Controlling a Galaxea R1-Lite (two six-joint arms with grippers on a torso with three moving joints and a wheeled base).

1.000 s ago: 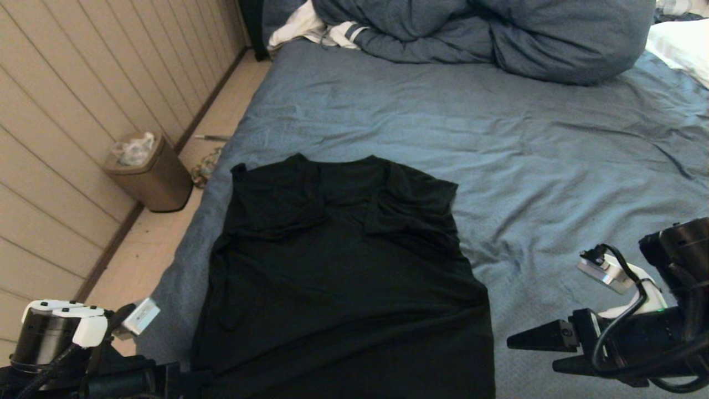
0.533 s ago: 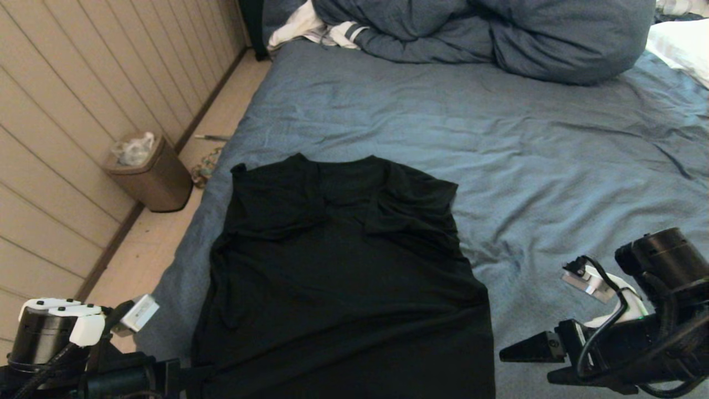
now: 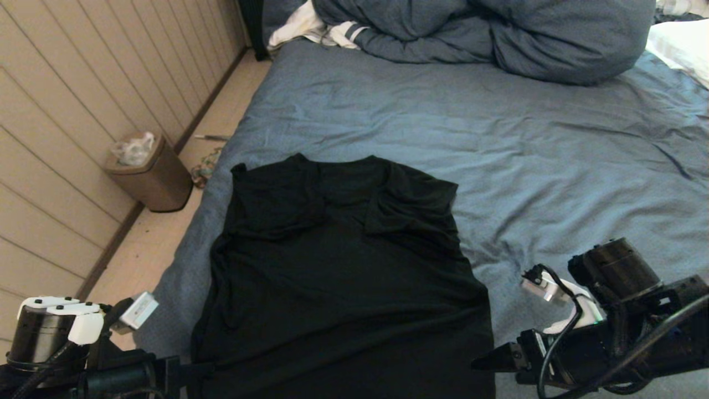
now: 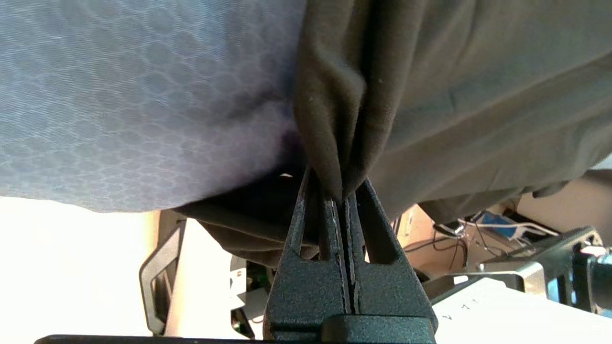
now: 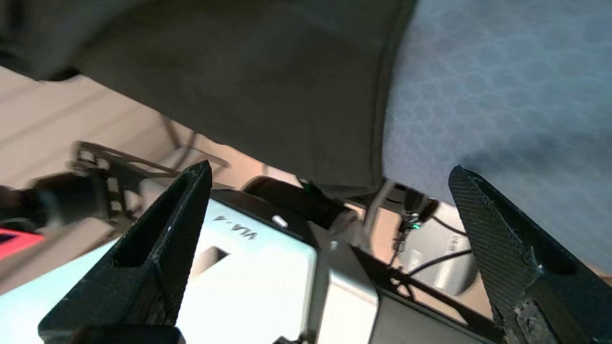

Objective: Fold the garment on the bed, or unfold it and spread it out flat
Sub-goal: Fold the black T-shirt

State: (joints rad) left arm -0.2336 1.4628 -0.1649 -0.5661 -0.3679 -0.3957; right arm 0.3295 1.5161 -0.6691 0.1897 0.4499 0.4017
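I need to pinch the T-shirt by its side edge (image 3: 491, 346) with my right gripper next, where the cloth ends, because the T-shirt's body (image 3: 352, 306) lies flat on the bed.
The garment (image 3: 343, 277) is a plain black T-shirt lying on the near left part of the bed (image 3: 498, 138), sleeves folded inward, its hem hanging over the bed's front edge. My left gripper (image 3: 194, 370) sits at the hem's left corner and is shut on a pinched fold of the garment (image 4: 430, 95), the cloth bunching out from between the tips of that gripper (image 4: 340, 191). My right gripper (image 3: 490, 367) is open beside the hem's right corner. In the right wrist view that gripper (image 5: 330, 167) stands wide, with the garment's corner (image 5: 239, 71) just beyond its tips and nothing between them.
A bulky blue duvet (image 3: 498, 33) and white striped clothing (image 3: 310, 27) lie at the far end, with a white pillow (image 3: 681, 44) far right. A brown bin (image 3: 149, 172) stands on the floor by the panelled wall on the left. Blue sheet (image 5: 502, 95) stretches right of the shirt.
My right arm has moved left and lower, bringing its open gripper up to the garment's near right corner. The left gripper and the shirt have stayed put.
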